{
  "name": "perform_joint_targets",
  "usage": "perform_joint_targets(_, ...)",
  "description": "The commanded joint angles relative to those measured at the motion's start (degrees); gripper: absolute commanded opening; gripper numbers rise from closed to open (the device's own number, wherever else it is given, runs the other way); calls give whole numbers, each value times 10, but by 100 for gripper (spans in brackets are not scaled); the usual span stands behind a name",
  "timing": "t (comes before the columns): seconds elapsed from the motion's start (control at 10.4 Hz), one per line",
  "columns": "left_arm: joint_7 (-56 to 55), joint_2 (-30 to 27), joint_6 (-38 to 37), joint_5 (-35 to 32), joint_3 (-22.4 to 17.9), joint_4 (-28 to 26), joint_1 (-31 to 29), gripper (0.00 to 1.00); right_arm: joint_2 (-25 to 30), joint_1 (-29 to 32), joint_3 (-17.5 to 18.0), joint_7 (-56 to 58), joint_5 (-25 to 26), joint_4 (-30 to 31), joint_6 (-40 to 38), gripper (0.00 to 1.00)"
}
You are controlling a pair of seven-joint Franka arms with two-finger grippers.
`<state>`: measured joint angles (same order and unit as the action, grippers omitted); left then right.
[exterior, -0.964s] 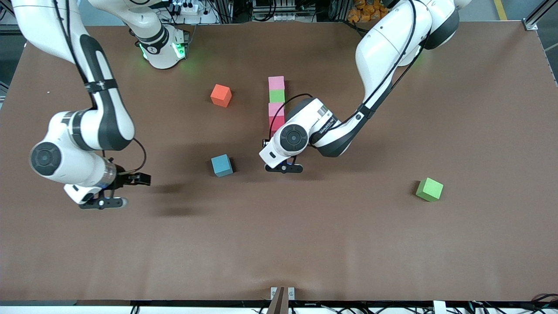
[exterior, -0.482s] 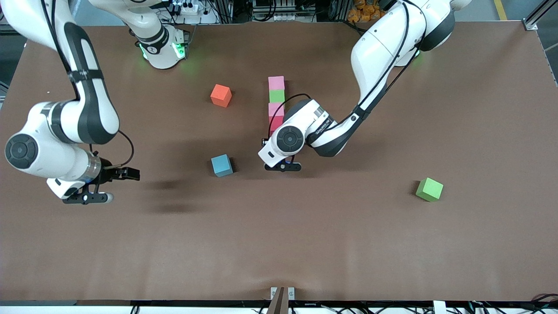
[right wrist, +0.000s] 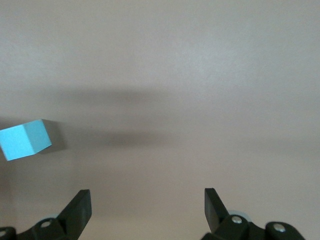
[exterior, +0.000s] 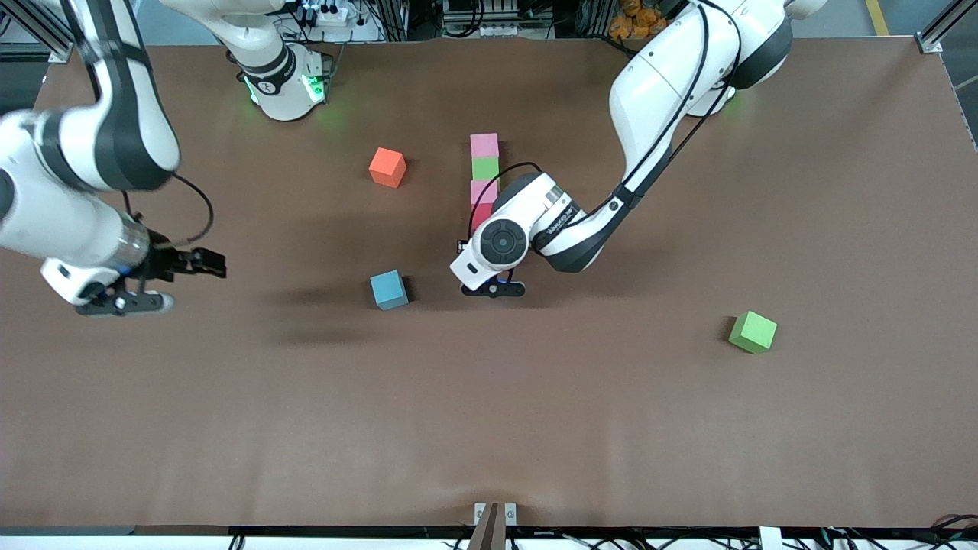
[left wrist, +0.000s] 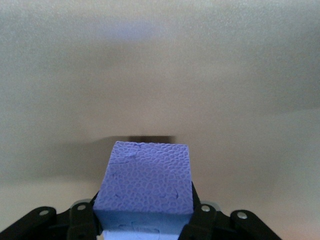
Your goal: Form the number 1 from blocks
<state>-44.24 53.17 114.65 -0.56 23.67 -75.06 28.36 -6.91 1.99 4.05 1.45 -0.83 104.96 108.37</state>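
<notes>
My left gripper should open now, because the purple block's lower edge (left wrist: pixel 152 144) meets its shadow on the tabletop in the left wrist view.
A column of blocks lies mid-table: light pink (exterior: pixel 484 144), lime green (exterior: pixel 485 168), light pink (exterior: pixel 480 190), then red (exterior: pixel 478 217), which is half hidden by the left wrist. My left gripper (exterior: pixel 493 289) hangs low over the bare table at the red end of the column. It is shut on the purple block (left wrist: pixel 145 182), whose sides its fingers (left wrist: pixel 202 217) clamp. In the front view the hand hides that block. My right gripper (exterior: pixel 126 303) is open and holds nothing, over the table near the right arm's end; its fingers (right wrist: pixel 80 210) are spread wide.
An orange cube (exterior: pixel 387 167) sits beside the column toward the right arm's end. A light-blue cube (exterior: pixel 389 289) lies nearer the camera, also seen as the light-blue cube (right wrist: pixel 25 140). A second green cube (exterior: pixel 752 331) lies toward the left arm's end.
The right arm has swung away from the middle toward its own end of the table, gripper still open. The left gripper with the purple block has crept a little closer to the red block.
</notes>
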Motion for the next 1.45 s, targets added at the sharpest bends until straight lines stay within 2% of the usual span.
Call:
perform_joint_targets(0.0, -9, 3, -7, 15, -10, 8, 11, 0, 68, 13, 18, -7, 13, 2, -15, 100)
perform_joint_targets(0.1, -8, 3, -8, 14, -11, 8, 10, 3, 66, 13, 16, -8, 12, -49, -52, 100)
perform_joint_targets(0.19, -7, 3, -8, 9, -12, 5, 11, 21, 63, 15, 16, -10, 8, -92, -88, 100)
perform_joint_targets(0.29, -7, 1, -8, 8, -13, 5, 11, 99, 62, 14, 16, -10, 7, -119, -113, 100)
perform_joint_targets(0.58, -8, -5, -8, 14, -13, 5, 9, 100, 59, 13, 17, -1, 7, -178, -176, 100)
perform_joint_targets(0.77, -9, -31, -9, 15, -12, 7, 5, 100, 50, 14, 17, 4, 6, -208, -206, 100)
perform_joint_targets(1.06, -8, -135, -53, -1, -28, 6, -25, 100, 49, 15, 17, 5, 6, -210, -212, 100)
perform_joint_targets(1.35, -2, -221, -94, -73, -37, 5, -89, 100, 40, 15, 16, 6, 7, -208, -223, 100)
